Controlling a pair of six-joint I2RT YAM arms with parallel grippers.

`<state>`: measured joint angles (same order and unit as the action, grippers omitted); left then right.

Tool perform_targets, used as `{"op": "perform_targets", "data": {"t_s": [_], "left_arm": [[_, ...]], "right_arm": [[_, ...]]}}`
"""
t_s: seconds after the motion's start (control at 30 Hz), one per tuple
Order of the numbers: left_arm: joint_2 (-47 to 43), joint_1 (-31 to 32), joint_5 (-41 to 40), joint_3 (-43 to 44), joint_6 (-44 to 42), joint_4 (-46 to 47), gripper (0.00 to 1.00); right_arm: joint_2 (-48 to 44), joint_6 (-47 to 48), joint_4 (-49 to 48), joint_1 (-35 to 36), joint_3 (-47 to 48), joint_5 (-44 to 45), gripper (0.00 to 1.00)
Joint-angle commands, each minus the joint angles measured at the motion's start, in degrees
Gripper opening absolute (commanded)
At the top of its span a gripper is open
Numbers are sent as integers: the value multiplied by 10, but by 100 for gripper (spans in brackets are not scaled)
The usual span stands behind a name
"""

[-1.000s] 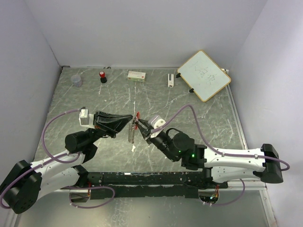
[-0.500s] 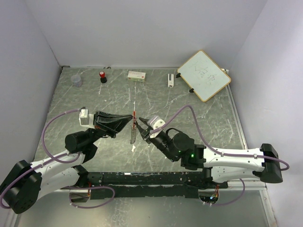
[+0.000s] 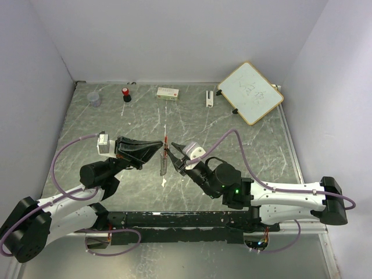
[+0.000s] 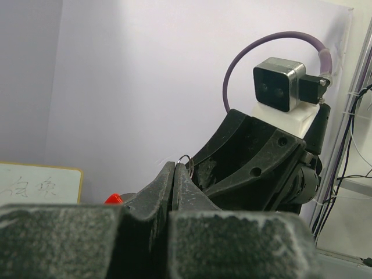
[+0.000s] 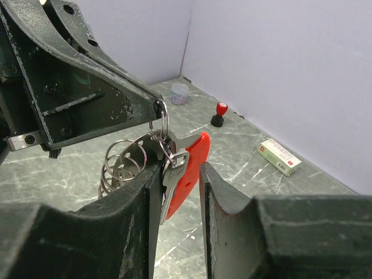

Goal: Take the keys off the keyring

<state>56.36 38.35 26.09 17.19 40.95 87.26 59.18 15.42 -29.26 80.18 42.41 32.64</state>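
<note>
In the right wrist view my fingers are at the key's head, so my right gripper closes on the key next.
My left gripper (image 3: 161, 146) is shut on the thin keyring (image 5: 162, 118), whose wire loop shows above its fingertips in the left wrist view (image 4: 186, 160). A silver key (image 5: 174, 174), a red plastic tag (image 5: 190, 163) and several linked steel rings (image 5: 119, 165) hang from it above the table. In the top view the bunch (image 3: 164, 164) dangles between the arms. My right gripper (image 5: 180, 174) is open, its jaws on either side of the key and red tag; the key lies against the left finger. It meets the left gripper in the top view (image 3: 171, 153).
Along the back wall stand a clear cup (image 3: 94, 99), a red-knobbed black hand stamp, a green-white box (image 3: 167, 92), a small white object (image 3: 209, 97) and a tilted whiteboard (image 3: 250, 92). The marbled table (image 3: 244, 145) is walled on three sides.
My right gripper has opened, close to the hanging bunch. The red tag has swung to show edge-on. The left gripper has held still.
</note>
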Motion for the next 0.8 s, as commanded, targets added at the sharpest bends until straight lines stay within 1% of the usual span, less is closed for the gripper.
{"op": "perform_targets", "data": {"t_s": [0.0,0.03,0.1,0.13,0.17,0.2,0.37,0.4,0.47,0.57,0.67,0.77], "left_arm": [[-3,4,-8,4,7,164,7],[-3,4,-9,5,6,164,7],[-4,4,-9,4,6,164,7],[-4,4,-10,4,4,164,7],[-4,4,-12,3,3,164,7],[-4,4,-15,2,2,164,7],[-8,4,-41,-8,-11,164,8],[-9,4,-49,-11,-14,164,10],[-10,4,-68,-18,-17,163,17],[-7,4,-93,-28,-22,164,22],[-8,4,-116,-42,-30,161,31],[-17,4,-139,-56,-44,151,33]], "right_arm": [[3,14,-22,4,21,4,29],[4,16,-23,4,21,3,26],[6,17,-23,5,22,-2,16],[6,17,-20,5,23,-4,11],[5,17,-13,5,25,-9,1],[3,14,-2,6,27,-11,0],[-14,-5,67,9,40,-4,0],[-19,-10,84,10,43,1,0],[-27,-23,125,11,52,12,0],[-29,-38,178,12,72,34,0],[-15,-55,246,14,110,56,0],[8,-72,310,18,144,80,0]]}}
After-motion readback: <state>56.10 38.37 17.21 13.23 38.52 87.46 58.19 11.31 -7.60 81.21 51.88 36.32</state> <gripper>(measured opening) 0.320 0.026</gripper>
